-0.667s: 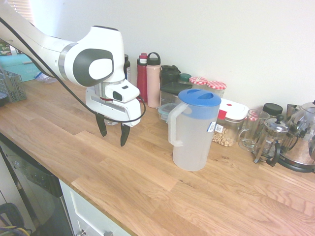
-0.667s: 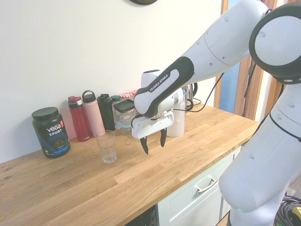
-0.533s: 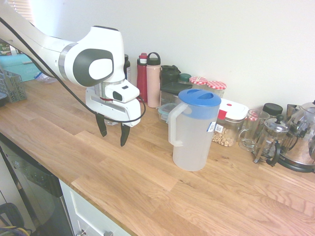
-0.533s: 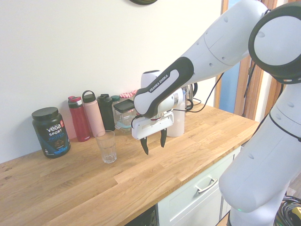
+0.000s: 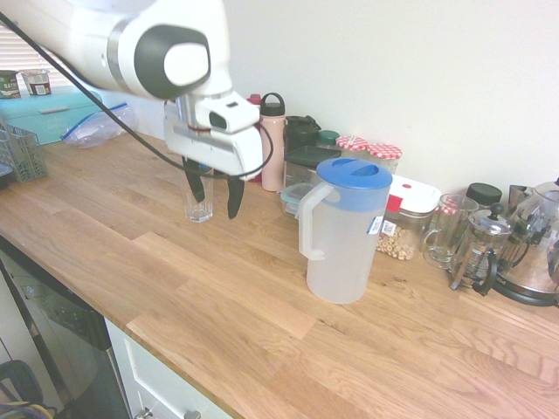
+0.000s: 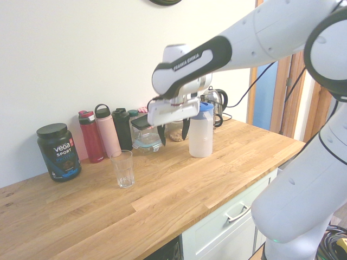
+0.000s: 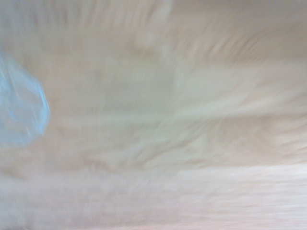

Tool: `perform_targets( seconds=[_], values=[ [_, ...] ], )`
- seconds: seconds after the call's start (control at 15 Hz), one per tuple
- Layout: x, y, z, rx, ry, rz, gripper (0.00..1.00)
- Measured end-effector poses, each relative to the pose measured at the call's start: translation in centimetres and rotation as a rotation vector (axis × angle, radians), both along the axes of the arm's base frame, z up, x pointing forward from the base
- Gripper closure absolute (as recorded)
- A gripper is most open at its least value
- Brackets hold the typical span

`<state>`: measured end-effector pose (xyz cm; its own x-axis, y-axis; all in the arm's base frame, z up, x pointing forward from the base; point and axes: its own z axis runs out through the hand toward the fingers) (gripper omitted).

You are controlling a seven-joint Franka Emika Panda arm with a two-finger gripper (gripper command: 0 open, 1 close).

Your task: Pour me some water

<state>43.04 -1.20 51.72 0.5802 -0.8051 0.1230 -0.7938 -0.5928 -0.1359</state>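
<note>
Next, my gripper grabs the pitcher by its slim side handle to pour, since the pitcher's broad round body is wider than the gap between my open fingers.
A translucent white pitcher with a blue lid and a side handle stands upright on the wooden counter; it also shows in the second exterior view, pitcher. I cannot make out any water through its wall. An empty clear glass stands to one side of it, partly behind a finger in the first exterior view, glass. My gripper hangs open and empty well above the counter, between glass and pitcher, gripper. The wrist view is a motion blur of wood with a bluish smear.
Along the wall stand a red bottle, a pink bottle, a dark bottle, a black Vega tub, jars, a food box, a French press and a kettle.
My gripper has risen and swung toward the wall and the pitcher, fast enough to blur the wrist view. It stays open and empty. Pitcher and glass have not moved.
</note>
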Motion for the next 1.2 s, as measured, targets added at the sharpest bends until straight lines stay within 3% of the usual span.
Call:
perform_targets(
  seconds=[0.2, 0.53, 1.0, 1.07, 1.2],
  values=[
    [-2.9, -4.6, 5.5, 0.019, -0.045, -0.107, 0.0],
    [-5.4, -12.0, 6.1, 0.053, -0.052, -0.21, 0.0],
    [-3.3, -15.6, 2.0, 0.025, -0.039, -0.154, 0.0],
    [-2.6, -15.8, 1.1, 0.022, -0.032, -0.15, 1.0],
    [-1.6, -16.3, -0.5, 0.018, -0.021, -0.151, 1.0]
  ],
)
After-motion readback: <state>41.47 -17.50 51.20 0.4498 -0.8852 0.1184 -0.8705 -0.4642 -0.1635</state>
